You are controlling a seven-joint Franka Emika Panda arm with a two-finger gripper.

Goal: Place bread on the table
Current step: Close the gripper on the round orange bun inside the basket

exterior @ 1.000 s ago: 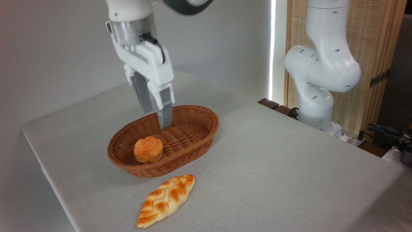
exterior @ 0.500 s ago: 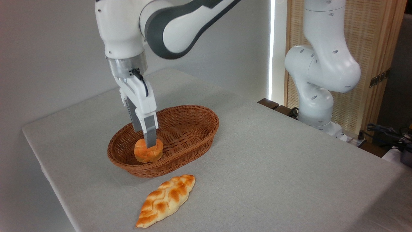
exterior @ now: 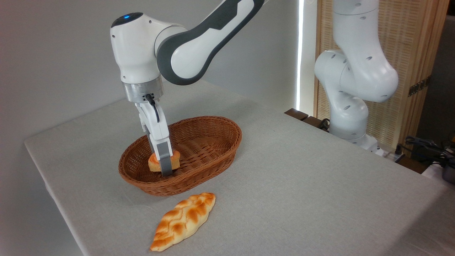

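Observation:
I should put the bread on the tabletop, so I need to grab the small round bun (exterior: 154, 164) by its sides next with my gripper.
The bread, a small round orange-golden bun (exterior: 154, 164), lies in the left part of a brown oval wicker basket (exterior: 227, 140). My gripper (exterior: 165, 171) points straight down into the basket and is closed on the bun, holding it between its fingers. The near grey finger (exterior: 165, 163) covers the bun's middle, and the far finger is hidden behind it. Bun shows on both sides of the near finger. The basket stands on the table (exterior: 302, 177), which is covered in light grey cloth.
A long pale golden braided loaf (exterior: 184, 220) lies on the cloth just in front of the basket. The arm's white base (exterior: 352, 92) stands off the table's right rear edge, with cables (exterior: 426, 145) at far right.
The gripper moved left and came down from above the basket's middle until its fingers sit around the bun. The bun has tilted slightly between the fingers.

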